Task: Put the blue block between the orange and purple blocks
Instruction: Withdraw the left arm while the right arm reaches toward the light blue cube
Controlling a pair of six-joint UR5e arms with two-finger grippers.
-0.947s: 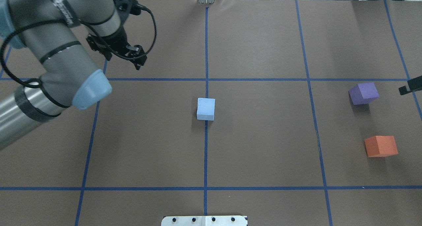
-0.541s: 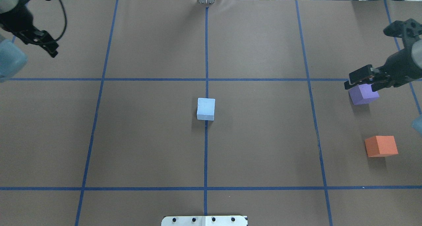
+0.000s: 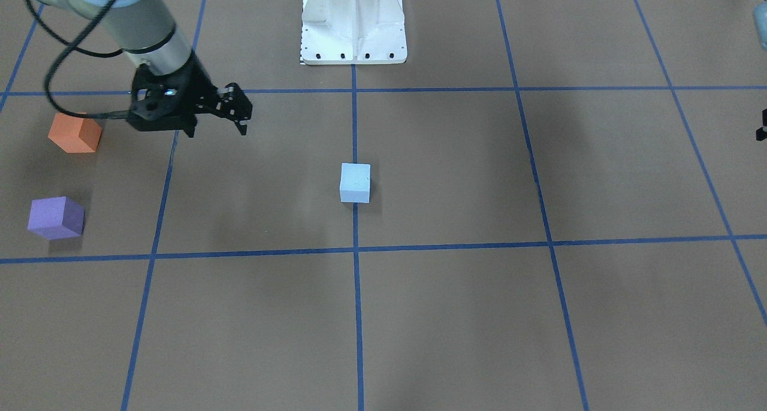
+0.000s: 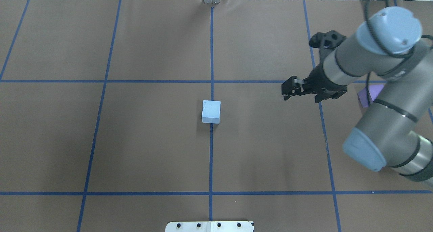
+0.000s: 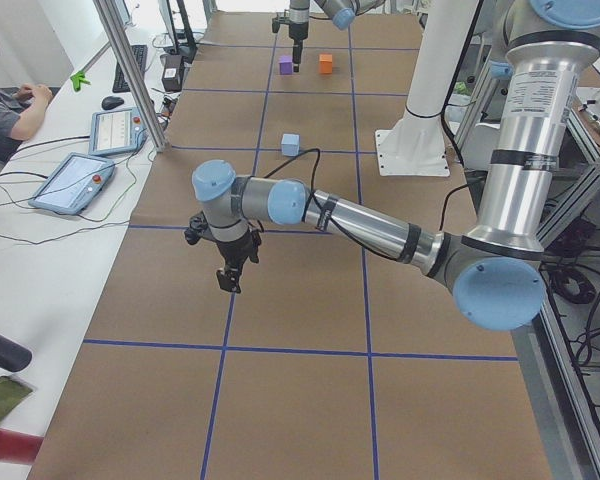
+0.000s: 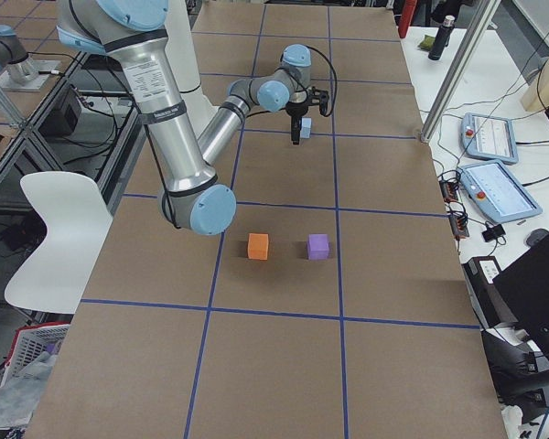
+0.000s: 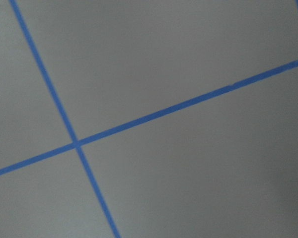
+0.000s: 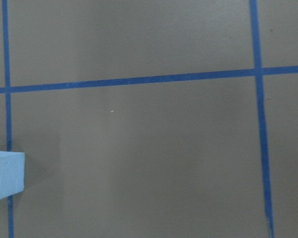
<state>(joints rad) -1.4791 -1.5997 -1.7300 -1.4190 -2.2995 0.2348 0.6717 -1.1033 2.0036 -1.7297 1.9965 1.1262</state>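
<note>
The light blue block needs to go between the orange and purple blocks. My right gripper should next grab the light blue block [image 4: 211, 112] by its opposite sides.
The light blue block [image 4: 211, 112] sits on the table's centre line, also in the front view [image 3: 355, 183] and at the left edge of the right wrist view [image 8: 5, 176]. The purple block [image 3: 55, 218] and orange block [image 3: 75, 133] stand apart at the robot's right. In the overhead view the right arm half covers the purple block [image 4: 362, 98] and hides the orange one. My right gripper [image 4: 286, 92] hovers open and empty between the blue and purple blocks. My left gripper [image 5: 228, 282] shows in the exterior left view and at the right edge of the front view, far from the blocks; it is open.
Blue tape lines [image 4: 211, 56] divide the brown table cover into squares. The robot's white base plate [image 3: 353, 21] stands at the table's edge behind the blue block. An operator [image 5: 5, 95] sits at a side desk with tablets alongside the table.
The left arm has swung out of the overhead view to the left. The right arm has come in from the right, past the purple block, toward the blue block. No block has moved.
</note>
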